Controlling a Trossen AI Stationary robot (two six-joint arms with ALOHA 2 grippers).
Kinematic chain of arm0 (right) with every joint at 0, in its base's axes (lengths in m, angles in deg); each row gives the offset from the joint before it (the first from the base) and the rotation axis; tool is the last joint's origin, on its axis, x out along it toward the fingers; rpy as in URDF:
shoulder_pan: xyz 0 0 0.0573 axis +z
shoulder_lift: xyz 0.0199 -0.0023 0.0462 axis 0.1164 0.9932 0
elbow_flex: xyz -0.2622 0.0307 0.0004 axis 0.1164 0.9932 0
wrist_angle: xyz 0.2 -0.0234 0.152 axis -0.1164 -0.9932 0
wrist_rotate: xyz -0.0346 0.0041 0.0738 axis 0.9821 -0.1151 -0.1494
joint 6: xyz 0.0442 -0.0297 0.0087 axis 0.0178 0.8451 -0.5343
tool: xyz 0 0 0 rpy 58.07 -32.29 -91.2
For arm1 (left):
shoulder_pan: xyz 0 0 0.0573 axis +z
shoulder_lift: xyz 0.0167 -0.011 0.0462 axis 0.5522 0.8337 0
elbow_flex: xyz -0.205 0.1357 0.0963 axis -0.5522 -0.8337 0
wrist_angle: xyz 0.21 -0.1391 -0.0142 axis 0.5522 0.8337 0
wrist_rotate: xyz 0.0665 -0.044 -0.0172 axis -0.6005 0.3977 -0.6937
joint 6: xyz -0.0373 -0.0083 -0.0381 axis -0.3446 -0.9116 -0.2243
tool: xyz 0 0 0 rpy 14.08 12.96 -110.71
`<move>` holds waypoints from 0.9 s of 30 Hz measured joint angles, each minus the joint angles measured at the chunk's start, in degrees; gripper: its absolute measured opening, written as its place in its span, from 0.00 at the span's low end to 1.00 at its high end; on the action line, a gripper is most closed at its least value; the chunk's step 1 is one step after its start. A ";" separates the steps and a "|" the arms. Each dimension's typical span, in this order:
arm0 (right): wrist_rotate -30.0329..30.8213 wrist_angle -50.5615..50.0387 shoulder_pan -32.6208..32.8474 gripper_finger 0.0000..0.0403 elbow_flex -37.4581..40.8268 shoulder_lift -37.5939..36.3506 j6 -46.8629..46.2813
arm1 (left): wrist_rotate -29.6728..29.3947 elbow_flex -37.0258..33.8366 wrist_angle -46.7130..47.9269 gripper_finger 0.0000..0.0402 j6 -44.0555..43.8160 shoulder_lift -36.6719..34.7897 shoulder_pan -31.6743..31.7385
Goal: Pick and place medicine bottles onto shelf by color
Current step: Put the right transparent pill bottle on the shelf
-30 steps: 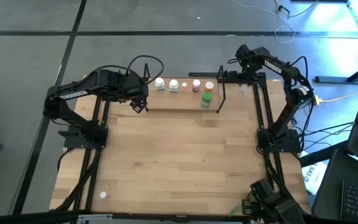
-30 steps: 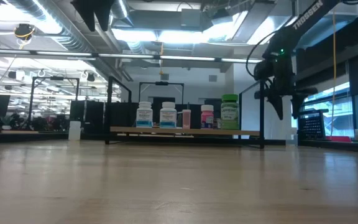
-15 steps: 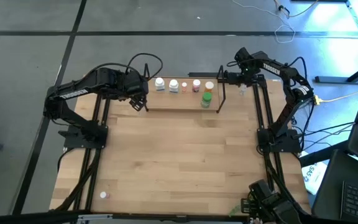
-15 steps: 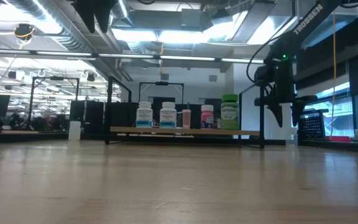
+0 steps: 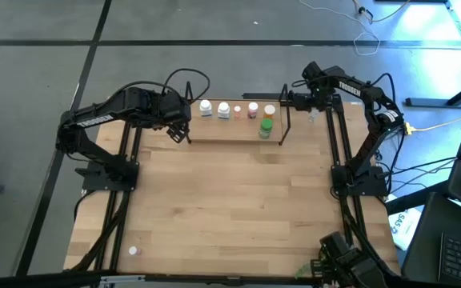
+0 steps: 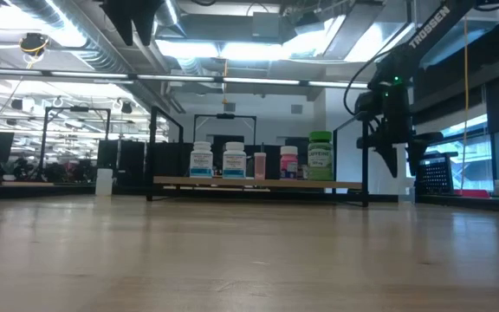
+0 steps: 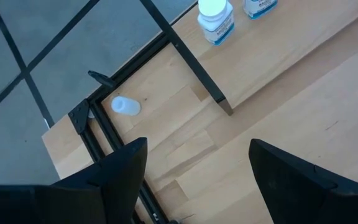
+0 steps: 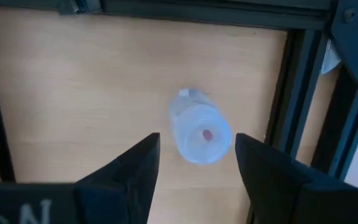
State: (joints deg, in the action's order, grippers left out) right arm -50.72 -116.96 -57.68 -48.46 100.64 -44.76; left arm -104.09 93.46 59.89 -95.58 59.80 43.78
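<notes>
The right gripper takes hold of the pale bottle's round cap (image 8: 201, 138) next, to put the bottle on the shelf by color.
Six medicine bottles stand on the shelf (image 5: 234, 138) at the table's far edge: two white (image 6: 201, 160) (image 6: 234, 160), two pinkish (image 6: 260, 165) (image 6: 288, 162) and one orange-capped in a row, and one taller green (image 6: 320, 156) in front of the orange-capped one. My right gripper (image 5: 311, 102) hangs open right of the shelf, pointing down. A pale bottle (image 8: 199, 134) stands upright on the table below it, between the fingers in the right wrist view (image 8: 196, 144) and untouched. My left gripper (image 7: 197, 149) hovers open, high beside the shelf's left end (image 5: 179, 130).
Another white bottle (image 7: 125, 106) stands upright near the table's far left corner, beside the black frame rail. One more white bottle (image 5: 133, 250) sits near the near left corner. The shelf's black wire uprights (image 5: 283, 120) stand close to my right gripper. The table's middle is bare wood.
My right gripper has come down over the pale bottle right of the shelf and shifted slightly toward the near edge, staying open. It has held still over the last half second.
</notes>
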 joint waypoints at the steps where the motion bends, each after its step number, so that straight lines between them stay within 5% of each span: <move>1: -0.02 0.07 0.01 0.52 0.07 0.01 0.72 | 0.00 0.00 0.00 0.69 0.00 0.00 0.00; 16: 1.92 3.03 0.07 0.52 2.75 0.06 2.28 | 0.00 0.00 0.02 0.69 0.02 0.00 0.00; 27: 0.45 2.85 -0.73 0.33 2.69 0.04 3.98 | 0.00 0.00 0.06 0.69 0.02 0.00 0.00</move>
State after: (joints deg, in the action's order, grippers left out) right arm -50.27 -114.10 -58.42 -45.77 100.68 -40.79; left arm -104.09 93.46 59.95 -95.56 59.80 43.78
